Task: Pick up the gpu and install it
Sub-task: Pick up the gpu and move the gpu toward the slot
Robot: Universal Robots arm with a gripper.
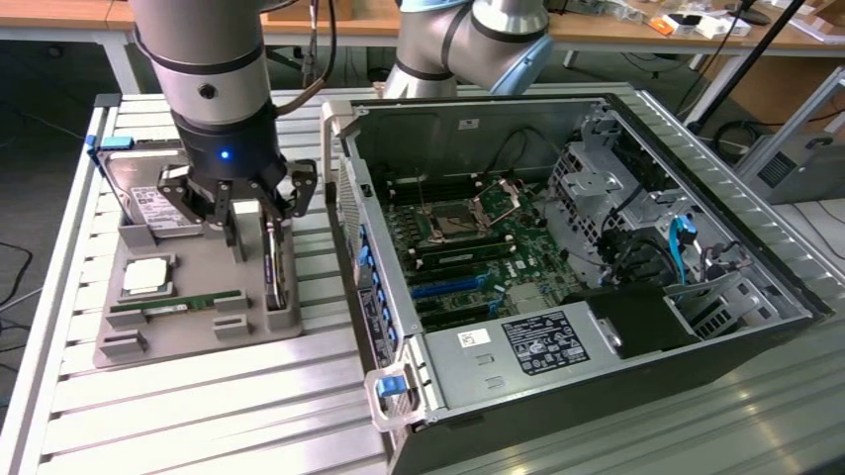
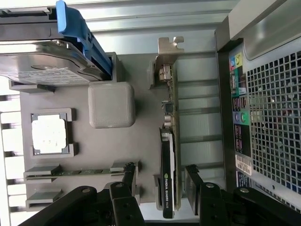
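Observation:
My gripper's fingers are still above the GPU's upper edge (image 1: 275,259), so it is too early to close on the card. My gripper moves lower first.
The gpu (image 1: 272,269) (image 2: 168,155) is a thin dark card standing on edge in a slot of the grey holder tray (image 1: 172,336) (image 2: 141,94). Its silvery end bracket (image 2: 165,56) points away from the wrist. My gripper (image 1: 260,236) (image 2: 160,168) hangs directly over the card and is open. One finger (image 2: 130,172) stands on each side of the card, with a gap showing between each finger and the board. Beside the tray, on the exterior view's right, lies the opened computer case (image 1: 739,297) with its motherboard (image 1: 489,247) exposed.
The tray also carries a silver hard drive with a blue bracket (image 1: 152,193) (image 2: 42,66), a square processor (image 1: 145,277) (image 2: 48,133) and a green memory stick (image 1: 178,302) (image 2: 75,172). The case's perforated rear panel (image 2: 273,117) stands close beside the card. The arm's upper links rise behind the case.

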